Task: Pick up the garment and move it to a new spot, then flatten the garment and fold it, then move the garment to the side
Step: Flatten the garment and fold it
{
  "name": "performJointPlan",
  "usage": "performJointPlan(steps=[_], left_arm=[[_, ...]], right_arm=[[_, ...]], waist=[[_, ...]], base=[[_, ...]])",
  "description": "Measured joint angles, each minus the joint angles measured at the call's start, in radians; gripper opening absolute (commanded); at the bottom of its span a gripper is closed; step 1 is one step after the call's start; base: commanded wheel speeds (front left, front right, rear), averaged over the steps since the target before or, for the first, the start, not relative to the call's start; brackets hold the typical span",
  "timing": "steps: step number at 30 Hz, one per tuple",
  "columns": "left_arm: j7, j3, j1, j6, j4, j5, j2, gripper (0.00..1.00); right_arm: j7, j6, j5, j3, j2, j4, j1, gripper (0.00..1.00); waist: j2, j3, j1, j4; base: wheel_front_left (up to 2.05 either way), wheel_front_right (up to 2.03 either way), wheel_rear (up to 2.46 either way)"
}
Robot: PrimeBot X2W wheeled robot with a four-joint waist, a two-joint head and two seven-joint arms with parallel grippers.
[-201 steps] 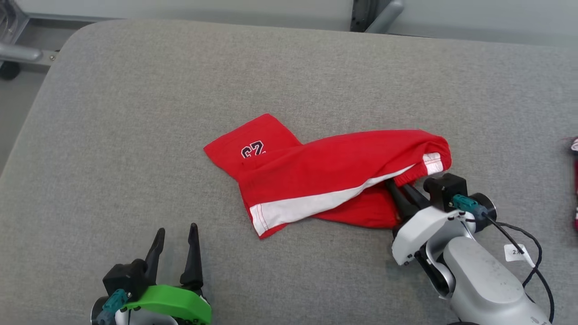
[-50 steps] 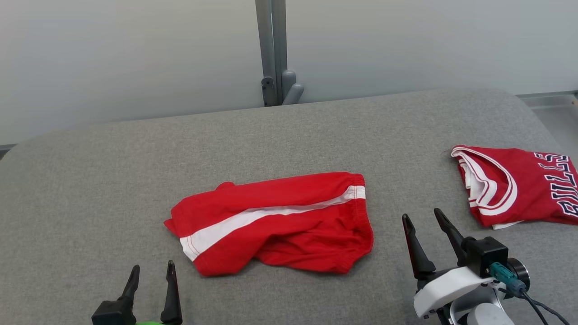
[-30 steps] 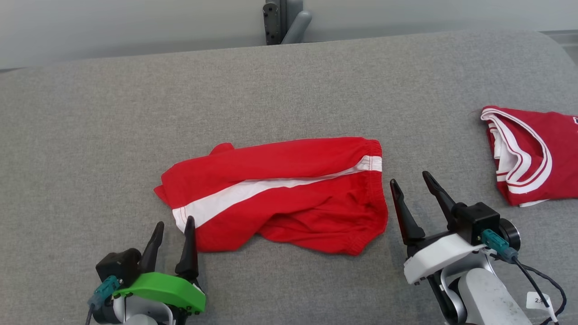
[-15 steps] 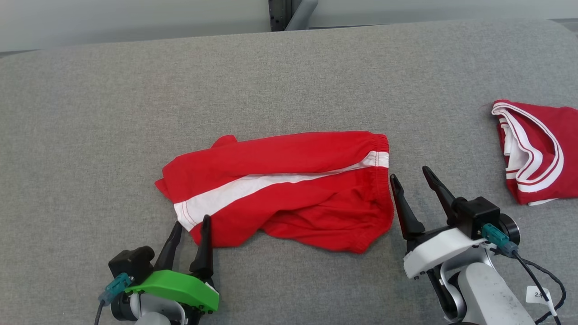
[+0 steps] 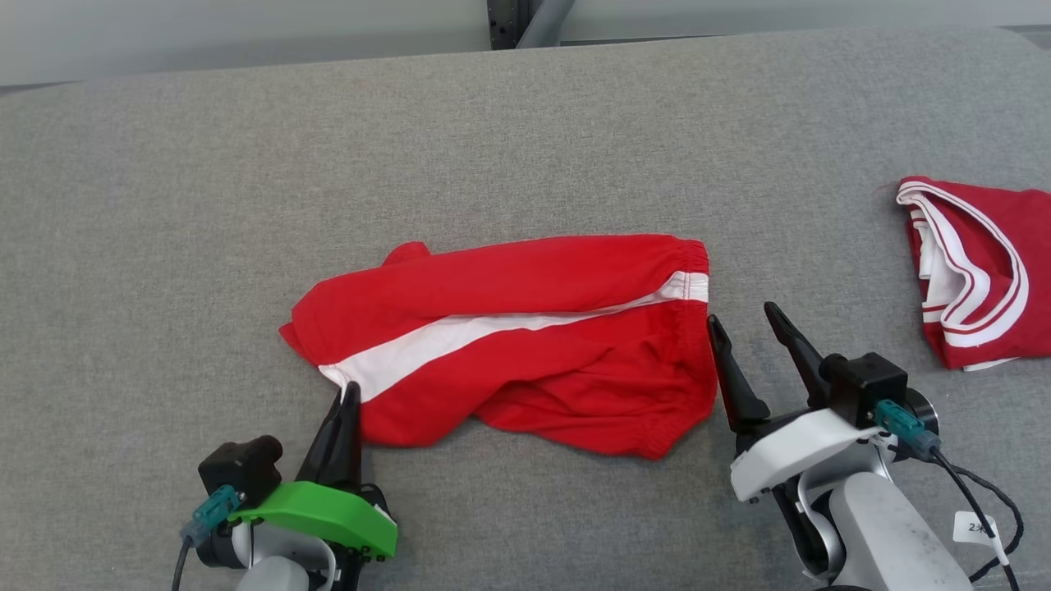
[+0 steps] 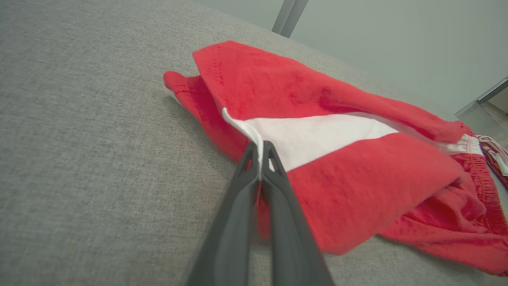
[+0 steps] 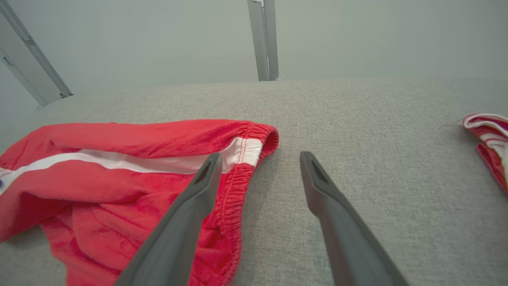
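Observation:
The right gripper grabs the shorts' waistband edge next where it stands up at the white stripe, as the red cloth lies slack.
The garment is a pair of red shorts with a white side stripe, lying crumpled in the middle of the grey padded surface. My left gripper is shut on the hem at the near left corner, pinching the white stripe's edge. My right gripper stands open just off the elastic waistband at the garment and its right end, with the left finger over the waistband edge and nothing between the fingers.
A second red garment with white trim lies at the far right of the surface. A grey post rises behind the far edge. Bare grey fabric surrounds the shorts on all sides.
My left gripper moved forward to the hem corner and closed on it. The right gripper opened beside the waistband. The head view shifted slightly.

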Motion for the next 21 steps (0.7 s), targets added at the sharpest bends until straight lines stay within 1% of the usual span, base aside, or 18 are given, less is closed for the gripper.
performJointPlan(steps=[2,4,6,8,12,14,18,19,21], left_arm=[[0.000,0.002,0.000,0.000,-0.002,0.003,0.000,0.00],[0.000,0.006,0.000,0.000,-0.003,0.008,0.000,0.00],[0.000,0.007,0.000,0.000,-0.007,0.012,0.000,0.00],[0.000,0.007,0.000,0.000,-0.010,0.013,0.000,0.00],[0.000,0.003,-0.002,0.000,-0.014,0.021,0.000,0.00],[0.000,0.001,-0.002,0.000,-0.017,0.022,0.000,0.00],[0.000,-0.007,-0.002,0.000,-0.020,0.023,0.000,0.00],[0.000,-0.009,-0.002,0.000,-0.020,0.023,0.000,0.00],[0.000,-0.012,-0.002,-0.001,-0.021,0.023,0.000,0.00]], right_arm=[[0.000,0.000,0.016,0.003,0.001,0.010,-0.007,1.00],[0.000,0.000,0.056,0.007,0.003,0.033,-0.025,1.00],[0.000,0.000,0.087,0.017,0.004,0.060,-0.044,0.91],[0.000,0.000,0.124,0.034,0.004,0.090,-0.061,0.87],[0.000,0.000,0.217,0.068,0.003,0.139,-0.097,0.77],[0.000,0.000,0.240,0.079,0.000,0.149,-0.114,0.75],[0.000,0.000,0.282,0.077,0.000,0.178,-0.133,0.75],[0.000,0.000,0.288,0.076,-0.001,0.184,-0.137,0.71],[0.000,0.000,0.297,0.075,0.000,0.195,-0.142,0.69]], waist=[[0.0000,0.001,0.0000,0.001],[0.0000,0.004,0.0000,0.005],[0.0000,0.007,0.0000,0.010],[0.0000,0.010,0.0000,0.016],[0.0000,0.018,0.0000,0.027],[0.0000,0.022,0.0000,0.032],[0.0000,0.029,0.0000,0.042],[0.0000,0.031,0.0000,0.045],[0.0000,0.034,0.0000,0.049]], base=[[0.00,0.00,0.00],[0.00,0.00,0.00],[0.00,0.00,0.00],[0.00,0.00,0.00],[0.00,0.00,0.00],[0.00,0.00,0.00],[0.00,0.00,0.00],[0.00,0.00,0.00],[0.00,0.00,0.00]])
